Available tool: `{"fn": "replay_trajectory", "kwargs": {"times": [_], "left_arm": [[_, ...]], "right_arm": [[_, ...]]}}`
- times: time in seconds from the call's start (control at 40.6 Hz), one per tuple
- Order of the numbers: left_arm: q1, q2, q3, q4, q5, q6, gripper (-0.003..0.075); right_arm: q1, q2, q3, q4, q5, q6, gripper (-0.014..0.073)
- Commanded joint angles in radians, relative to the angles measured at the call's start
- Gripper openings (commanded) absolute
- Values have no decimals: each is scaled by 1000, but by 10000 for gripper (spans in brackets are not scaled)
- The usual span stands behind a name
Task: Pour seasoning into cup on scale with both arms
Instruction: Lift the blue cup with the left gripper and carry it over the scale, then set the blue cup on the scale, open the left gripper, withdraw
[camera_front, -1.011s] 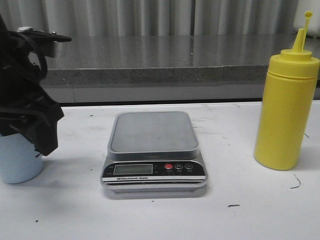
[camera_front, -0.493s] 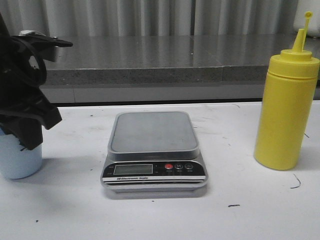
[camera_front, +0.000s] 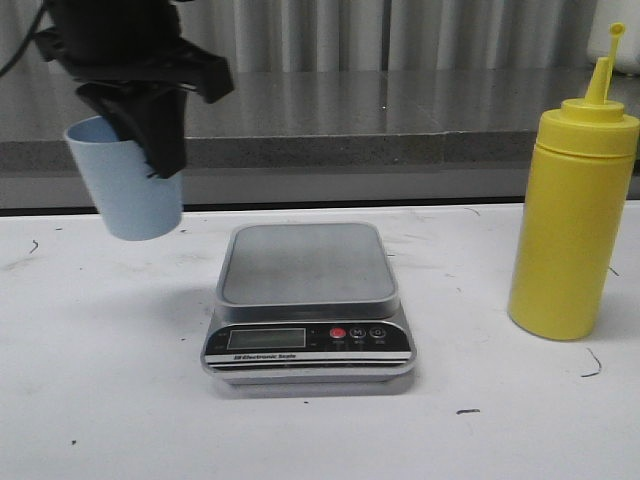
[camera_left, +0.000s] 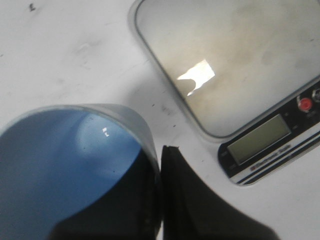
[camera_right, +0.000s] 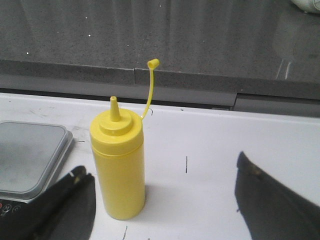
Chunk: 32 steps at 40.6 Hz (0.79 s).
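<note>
The pale blue cup (camera_front: 125, 190) hangs beside and above the scale's platform, so it's too early to let go. My left gripper needs to keep holding it and carry it about 10 cm across, over the platform, and about 3 cm down, until it rests on the platform.
My left gripper (camera_front: 163, 140) hangs in the air left of the scale (camera_front: 305, 262), shut on the wall of the pale blue cup (camera_front: 125, 190), which is held well above the table and slightly tilted. In the left wrist view one finger is inside the cup (camera_left: 60, 160) and the other outside, with my left gripper (camera_left: 159, 192) pinching the rim; the scale (camera_left: 235, 65) lies below, its platform bare. The yellow seasoning bottle (camera_front: 572, 230) stands upright at the right, cap off its nozzle. My right gripper (camera_right: 162, 170) is open, near the bottle (camera_right: 120, 170), not touching it.
A grey stone ledge (camera_front: 300, 130) runs along the back of the white table (camera_front: 500, 430). The bottle's tethered cap (camera_right: 153, 63) sticks up beside the nozzle. A corner of the scale (camera_right: 27, 155) shows in the right wrist view.
The left gripper has lifted the cup off the table at the far left and carried it up and to the right, toward the scale. Scale and bottle have not moved.
</note>
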Motion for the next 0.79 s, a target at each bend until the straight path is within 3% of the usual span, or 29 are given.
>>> {"fn": "replay_trajectory", "kwargs": {"times": [0.0, 0.37, 0.764], "left_arm": [[-48, 28, -129, -18, 33, -9, -20], [-147, 207, -348, -18, 71, -9, -20], [-153, 244, -380, -24, 71, -9, -18]], "right_arm": [[-5, 13, -36, 3, -73, -8, 591], [-5, 13, -36, 3, -73, -8, 591], [-5, 13, -36, 3, -73, -8, 591]]}}
